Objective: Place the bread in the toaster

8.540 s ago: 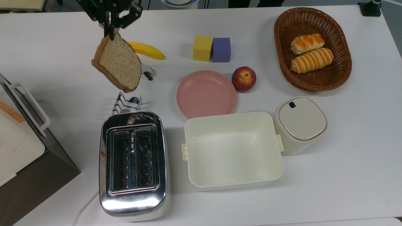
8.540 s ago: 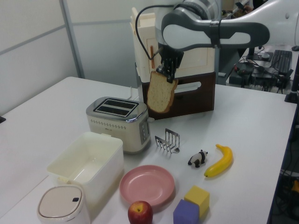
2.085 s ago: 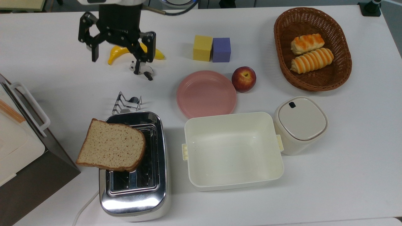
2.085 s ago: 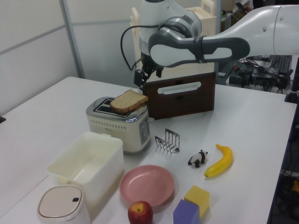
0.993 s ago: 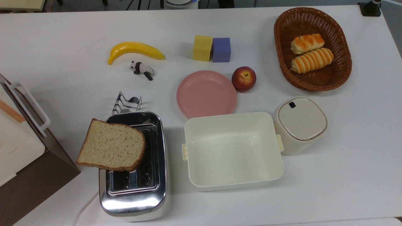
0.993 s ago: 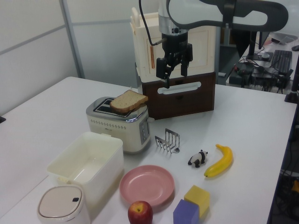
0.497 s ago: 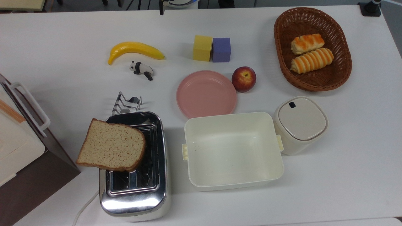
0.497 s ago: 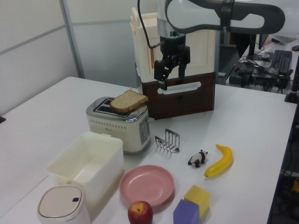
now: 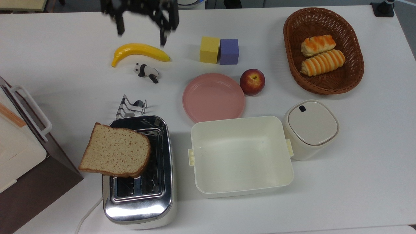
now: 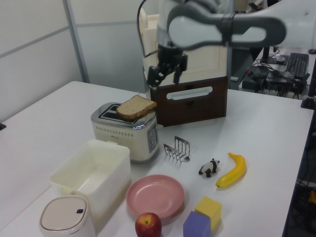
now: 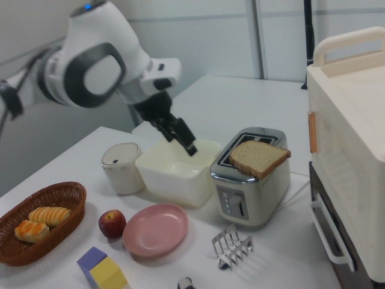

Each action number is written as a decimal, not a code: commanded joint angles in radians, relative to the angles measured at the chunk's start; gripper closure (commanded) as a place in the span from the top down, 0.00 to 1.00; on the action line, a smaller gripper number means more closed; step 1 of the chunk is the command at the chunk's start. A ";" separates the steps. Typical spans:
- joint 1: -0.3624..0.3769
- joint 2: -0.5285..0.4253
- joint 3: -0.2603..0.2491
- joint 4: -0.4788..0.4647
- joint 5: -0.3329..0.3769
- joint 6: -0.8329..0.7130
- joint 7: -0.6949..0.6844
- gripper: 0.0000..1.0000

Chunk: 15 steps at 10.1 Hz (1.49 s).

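I will next take hold of the bread slice by its top edge [image 10: 143, 99], so that I can lower the bread slice into the toaster slot [image 10: 110, 114].
The bread [image 9: 115, 154] is a brown slice lying flat across the top of the chrome toaster [image 9: 152, 195]. It covers one slot and hangs over the toaster's edge toward the top view's left. It rests the same way in the left view, bread [image 10: 136, 107] on toaster [image 10: 123, 131], and in the right view, bread [image 11: 258, 158] on toaster [image 11: 243, 198]. My gripper [image 9: 141, 31] hangs open and empty high above the table's far edge, beyond the banana and well away from the bread. The left view has the gripper [image 10: 165, 75] up behind the toaster, and the right view has the gripper [image 11: 182, 139] in front of the tub.
A banana [image 9: 139, 50], a toy panda [image 9: 146, 71] and a metal toast rack [image 9: 131, 107] lie between gripper and toaster. A pink plate [image 9: 213, 97], an apple [image 9: 252, 81], a cream tub [image 9: 195, 169], a lidded canister [image 9: 310, 128], two cubes [image 9: 219, 50] and a wicker basket [image 9: 291, 65] fill the top view's right. A brown cabinet [image 9: 29, 188] stands left of the toaster.
The gripper let go of the bread, which now lies still on the toaster. In the last second the open gripper swung sideways, back into the top view's upper edge.
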 commanded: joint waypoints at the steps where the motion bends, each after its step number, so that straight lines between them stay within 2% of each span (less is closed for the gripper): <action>1: 0.013 0.133 -0.006 0.002 -0.097 0.216 0.059 1.00; 3: 0.012 0.165 -0.006 0.003 -0.140 0.287 0.063 1.00; 6: 0.006 0.179 -0.006 0.031 -0.137 0.290 0.062 1.00; 8: 0.004 0.218 -0.006 0.031 -0.147 0.430 0.091 1.00; 10: 0.006 0.261 -0.006 0.032 -0.262 0.501 0.115 1.00; 11: 0.006 0.277 -0.004 0.032 -0.291 0.558 0.120 1.00; 15: 0.003 0.284 -0.004 0.031 -0.295 0.592 0.115 1.00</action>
